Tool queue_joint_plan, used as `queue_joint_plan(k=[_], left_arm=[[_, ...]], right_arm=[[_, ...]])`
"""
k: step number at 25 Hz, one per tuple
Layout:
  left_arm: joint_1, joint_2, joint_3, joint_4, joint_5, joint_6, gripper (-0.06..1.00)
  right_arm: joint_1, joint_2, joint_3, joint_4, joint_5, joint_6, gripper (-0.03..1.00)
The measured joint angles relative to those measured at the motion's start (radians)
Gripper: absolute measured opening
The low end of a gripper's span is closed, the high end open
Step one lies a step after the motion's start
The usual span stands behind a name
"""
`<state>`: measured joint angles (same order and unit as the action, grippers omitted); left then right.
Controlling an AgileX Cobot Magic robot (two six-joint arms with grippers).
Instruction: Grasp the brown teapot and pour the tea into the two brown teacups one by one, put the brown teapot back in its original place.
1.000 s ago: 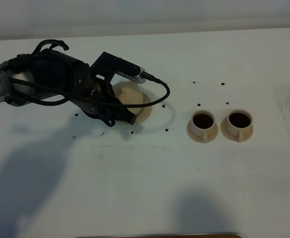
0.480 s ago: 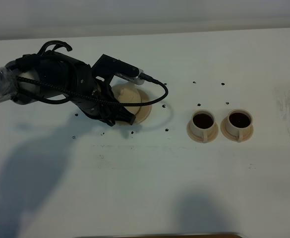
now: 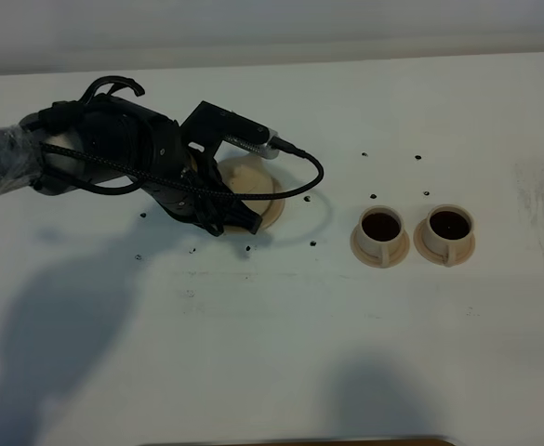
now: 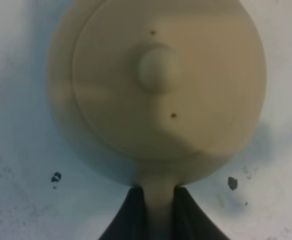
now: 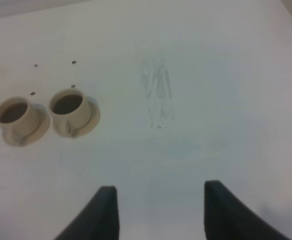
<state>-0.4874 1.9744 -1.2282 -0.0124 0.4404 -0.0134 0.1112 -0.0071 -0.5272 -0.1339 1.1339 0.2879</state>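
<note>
The brown teapot sits low over the beige saucer, with the saucer's rim close around it, and would stay there, so my left gripper releases it now.
The beige teapot (image 3: 251, 177) is over its wide beige saucer (image 3: 272, 212), the original place, left of the table's middle and mostly covered by my left arm (image 3: 123, 153). From above, the left wrist view shows its lid knob (image 4: 158, 67). My left gripper (image 4: 159, 212) is shut on the loop handle (image 4: 159, 192), with a dark finger on each side. Whether the pot rests on the saucer I cannot tell. The two beige teacups (image 3: 381, 228) (image 3: 449, 226) stand side by side on small saucers at the right, both holding dark tea. My right gripper (image 5: 158, 210) is open and empty, well away from the cups (image 5: 16, 116) (image 5: 68, 109).
Small dark specks (image 3: 372, 196) dot the white table around the saucer and behind the cups. A faint scuffed patch (image 3: 541, 200) marks the far right. A black cable (image 3: 299, 167) loops from the left arm past the teapot.
The left arm has shifted slightly to the right while keeping its grip on the teapot. The cups have not moved.
</note>
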Motion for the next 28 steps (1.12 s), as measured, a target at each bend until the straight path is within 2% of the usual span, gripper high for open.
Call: queue_joint_plan(k=[4,7,10,13,16,19,24,28], left_arm=[[0.0,-0.002,0.0,0.001,-0.01,0.021,0.09],[0.0,-0.018,-0.001,0.001,0.012,0.039,0.15],[0.0,-0.038,-0.001,0.002,0.045,0.101,0.34],[0.0,-0.044,-0.001,0.002,0.05,0.116,0.55],[0.0,-0.044,-0.001,0.002,0.05,0.097,0.67],[0.0,-0.056,-0.001,0.004,0.05,0.06,0.69],[0.006,-0.117,-0.021,0.012,0.058,0.051,0.65],[0.062,-0.15,-0.05,0.024,0.092,0.051,0.63]], right_arm=[[0.0,0.0,0.0,0.0,0.0,0.0,0.41],[0.0,0.0,0.0,0.0,0.0,0.0,0.41],[0.0,0.0,0.0,0.0,0.0,0.0,0.41],[0.0,0.0,0.0,0.0,0.0,0.0,0.41],[0.0,0.0,0.0,0.0,0.0,0.0,0.41],[0.0,0.0,0.0,0.0,0.0,0.0,0.41],[0.0,0.0,0.0,0.0,0.0,0.0,0.41],[0.0,0.0,0.0,0.0,0.0,0.0,0.41]])
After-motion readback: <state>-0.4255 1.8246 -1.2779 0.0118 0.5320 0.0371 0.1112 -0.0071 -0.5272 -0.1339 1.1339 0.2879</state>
